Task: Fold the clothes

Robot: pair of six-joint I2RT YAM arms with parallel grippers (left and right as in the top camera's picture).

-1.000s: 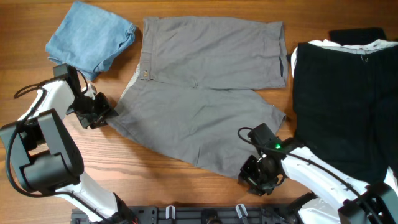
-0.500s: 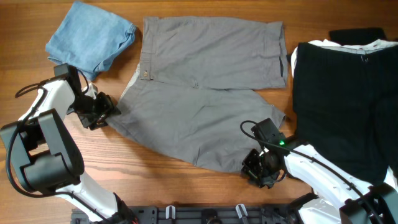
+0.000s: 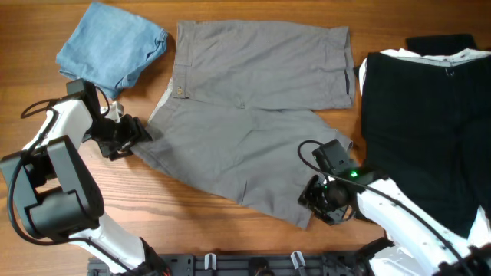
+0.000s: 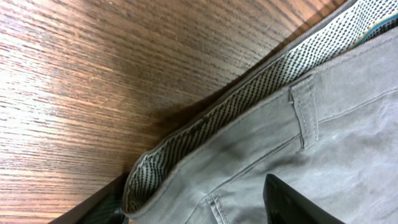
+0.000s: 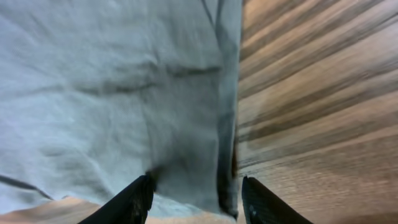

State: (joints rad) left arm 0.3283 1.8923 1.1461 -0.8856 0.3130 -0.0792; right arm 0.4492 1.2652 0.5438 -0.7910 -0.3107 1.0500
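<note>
Next, my left gripper takes hold of the grey shorts' waistband at its near corner, opposite the hem corner, to fold the leg over.
The grey shorts (image 3: 253, 115) lie spread across the middle of the table, one leg over the other, with a button at the waistband. My left gripper (image 3: 132, 138) is open at the waistband's left edge. In the left wrist view the waistband (image 4: 323, 124), with its dotted lining turned up, lies between my fingers (image 4: 193, 208). My right gripper (image 3: 313, 201) is open at the lower leg's bottom corner. In the right wrist view the hem (image 5: 112, 93) lies between its fingers (image 5: 196, 202). The light-blue garment (image 3: 111, 46) lies folded at the far left. A black garment (image 3: 426, 130) lies at the right.
The wooden table (image 3: 192, 222) shows bare in front of the shorts and between the arms. A white label or lining shows at the black garment's top edge (image 3: 468, 55). A dark rail (image 3: 253, 264) runs along the table's near edge.
My right gripper has moved up and to the right, onto the lower leg's corner. My left gripper has edged to the right, onto the waistband's edge.
</note>
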